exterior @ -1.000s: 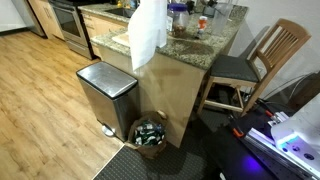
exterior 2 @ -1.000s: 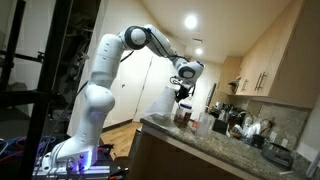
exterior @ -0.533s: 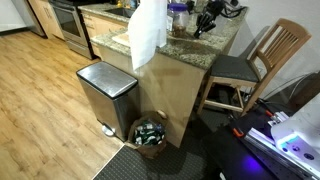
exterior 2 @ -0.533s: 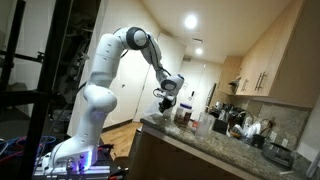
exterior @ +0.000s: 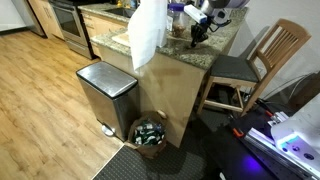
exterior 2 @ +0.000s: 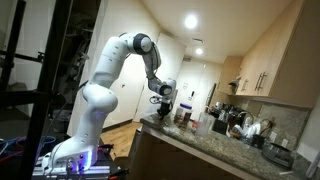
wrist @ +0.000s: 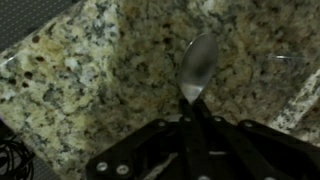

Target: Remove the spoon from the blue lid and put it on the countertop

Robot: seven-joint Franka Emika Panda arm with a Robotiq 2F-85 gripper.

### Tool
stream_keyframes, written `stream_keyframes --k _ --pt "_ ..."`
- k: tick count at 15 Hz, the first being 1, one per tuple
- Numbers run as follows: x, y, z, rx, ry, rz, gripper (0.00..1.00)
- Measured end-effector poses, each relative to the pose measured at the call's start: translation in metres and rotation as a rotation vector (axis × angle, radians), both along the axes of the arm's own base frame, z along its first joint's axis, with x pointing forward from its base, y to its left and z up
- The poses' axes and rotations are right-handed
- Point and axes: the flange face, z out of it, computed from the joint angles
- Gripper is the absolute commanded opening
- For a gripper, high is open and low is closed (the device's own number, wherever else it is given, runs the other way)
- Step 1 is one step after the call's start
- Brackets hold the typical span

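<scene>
My gripper holds the spoon, and the spoon's bowl [wrist: 199, 62] hangs low over open granite, well inside the counter's edge. I will let go of the spoon.
In the wrist view my gripper [wrist: 192, 118] is shut on the handle of a metal spoon [wrist: 197, 68]. The spoon's bowl points away from me, just above the speckled granite countertop [wrist: 90, 70]. In an exterior view my gripper [exterior: 197, 30] hangs low over the front part of the countertop [exterior: 190, 50]. In the second exterior view it [exterior 2: 163, 104] sits near the counter's end [exterior 2: 175, 130]. The blue lid is on a jar on the countertop.
A white towel [exterior: 148, 35] hangs over the counter's edge. A steel bin [exterior: 106, 95] and a small paper bag [exterior: 150, 133] stand on the floor below. A wooden chair [exterior: 255, 65] is beside the counter. Jars and appliances [exterior 2: 235, 124] stand further along the countertop.
My arm has come down and toward the counter's near edge with the spoon. The gripper is now low over the granite.
</scene>
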Motion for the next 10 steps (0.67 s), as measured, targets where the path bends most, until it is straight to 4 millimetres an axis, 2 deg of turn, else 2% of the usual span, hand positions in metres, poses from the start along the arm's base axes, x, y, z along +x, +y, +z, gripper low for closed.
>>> stream_keyframes --k 1,5,10 --pt "0.002 0.000 0.000 0.001 -0.001 -0.017 0.26" --pt "0.001 0.001 0.000 0.012 0.005 -0.071 0.58" --pt "-0.003 0.001 0.034 -0.020 -0.044 -0.117 0.95"
